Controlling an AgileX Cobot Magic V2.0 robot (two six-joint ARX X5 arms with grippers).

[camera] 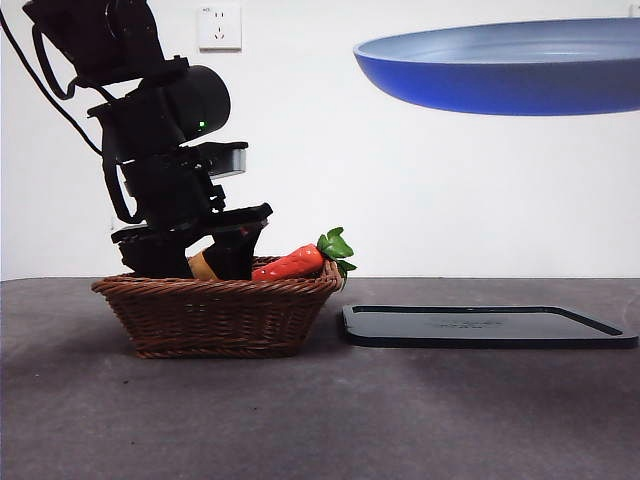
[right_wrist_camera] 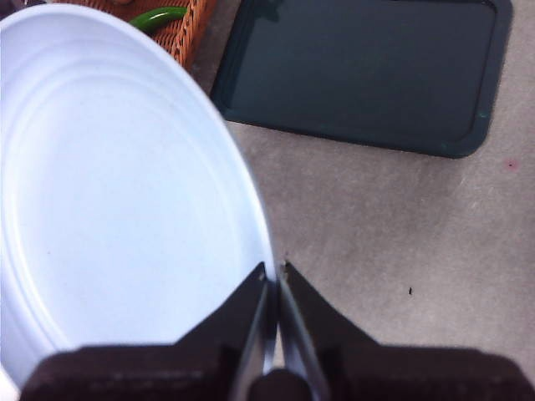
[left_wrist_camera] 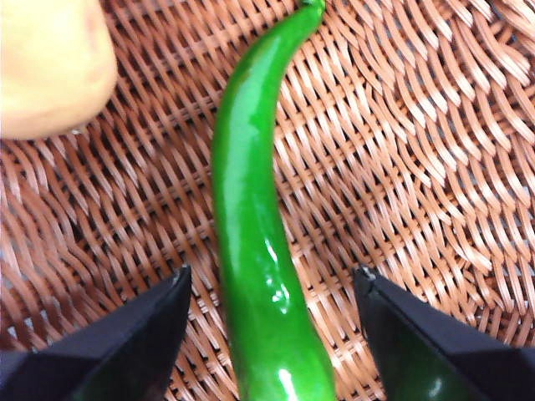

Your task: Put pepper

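Observation:
My left gripper is to put the green pepper onto the blue plate, so next it needs to grip the pepper by its thick end [left_wrist_camera: 272,317].
The long glossy green pepper [left_wrist_camera: 255,217] lies on the woven floor of the wicker basket [camera: 215,310]. My left gripper [left_wrist_camera: 272,292] is down inside the basket, open, with one jaw on each side of the pepper's thick end, not touching it. In the front view this gripper [camera: 200,255] is the black arm reaching into the basket, and the pepper is hidden behind the rim. My right gripper [right_wrist_camera: 273,280] is shut on the rim of a blue plate [camera: 505,65] and holds it high above the table. The pepper's tip [right_wrist_camera: 157,17] shows past the plate [right_wrist_camera: 117,192].
A red-orange carrot-like vegetable with a green leafy top [camera: 300,260] lies in the basket's right end. A pale yellow-tan vegetable [left_wrist_camera: 50,63] lies beside the pepper. A flat dark tray [camera: 485,325] rests on the grey table to the right of the basket, below the plate.

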